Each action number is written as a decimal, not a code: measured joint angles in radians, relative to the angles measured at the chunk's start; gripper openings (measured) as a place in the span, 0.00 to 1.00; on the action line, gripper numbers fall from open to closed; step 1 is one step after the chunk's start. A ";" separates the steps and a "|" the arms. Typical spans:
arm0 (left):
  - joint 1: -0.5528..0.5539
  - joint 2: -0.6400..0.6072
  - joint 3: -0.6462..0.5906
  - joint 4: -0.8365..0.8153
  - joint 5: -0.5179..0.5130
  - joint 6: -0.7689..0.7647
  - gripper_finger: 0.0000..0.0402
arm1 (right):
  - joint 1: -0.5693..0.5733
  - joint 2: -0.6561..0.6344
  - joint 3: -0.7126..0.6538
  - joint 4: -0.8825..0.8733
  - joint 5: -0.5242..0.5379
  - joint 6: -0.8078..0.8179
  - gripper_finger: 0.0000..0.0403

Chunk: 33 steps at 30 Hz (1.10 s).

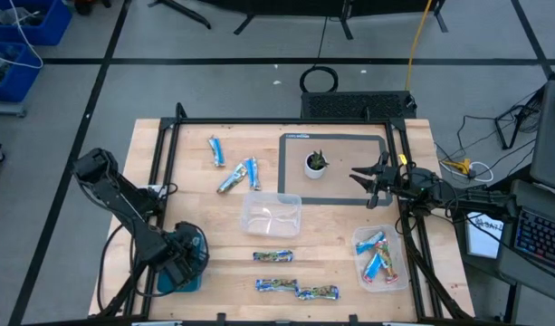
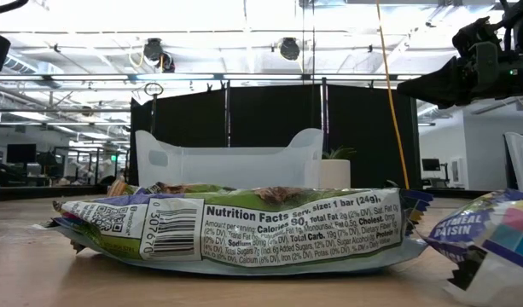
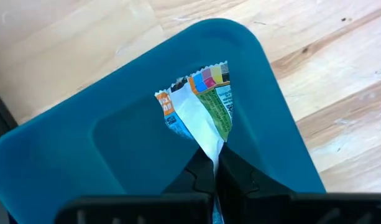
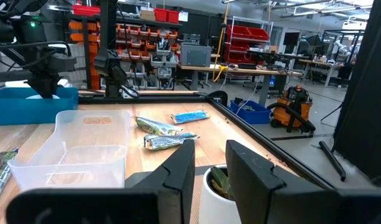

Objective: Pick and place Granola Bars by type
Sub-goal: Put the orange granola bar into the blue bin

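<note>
My left gripper should open now, because the granola bar's loose end [image 3: 201, 96] is inside the blue tray's rim [image 3: 240, 30] and the granola bar would rest there.
My left gripper [image 1: 185, 258] is at the table's near left, over the blue tray [image 1: 194, 281]. It is shut on a granola bar [image 3: 199, 102] with a white, green and orange patterned wrapper. My right gripper [image 1: 363, 186] is open and empty at the far right, beside the small white pot [image 1: 315, 164]. In its wrist view its fingers [image 4: 209, 158] stand apart in front of the pot [image 4: 212, 186]. Two blue bars [image 1: 216, 149] [image 1: 252, 172] and a silvery-green one [image 1: 230, 182] lie flat at the far left. Three patterned bars [image 1: 272, 257] [image 1: 277, 285] [image 1: 318, 292] lie near the front edge. My left gripper pinches one end of the patterned bar [image 3: 210, 146] between its two fingers [image 3: 193, 177]. The bar reaches out beyond the fingertips, creased along its length, over the tray's floor [image 3: 115, 155]. I cannot tell whether its free end [image 3: 196, 78] touches the tray.
A clear tub [image 1: 272, 215] stands mid-table. It is empty. Another clear tub [image 1: 381, 258] at the near right holds blue and red bars. The pot stands on a grey-framed mat [image 1: 336, 140]. A black frame [image 1: 168, 136] runs along the table's edges. In the low view a patterned bar [image 2: 235, 226] fills the foreground.
</note>
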 joint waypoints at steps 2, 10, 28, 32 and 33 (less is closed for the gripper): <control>0.000 0.000 0.000 0.002 0.000 -0.001 0.02 | 0.000 0.000 0.000 0.000 0.000 0.000 0.20; 0.000 0.000 0.000 0.030 -0.016 -0.002 0.05 | 0.000 0.000 0.000 0.000 0.000 0.000 0.20; 0.012 -0.039 0.000 0.026 -0.029 0.039 0.18 | 0.000 0.000 0.000 0.000 0.000 0.000 0.20; 0.022 -0.098 0.002 0.023 -0.054 0.049 0.18 | 0.000 0.000 0.000 0.000 0.000 0.000 0.20; 0.023 -0.113 0.002 0.021 -0.065 0.060 0.18 | 0.000 0.000 0.000 0.000 0.000 0.000 0.20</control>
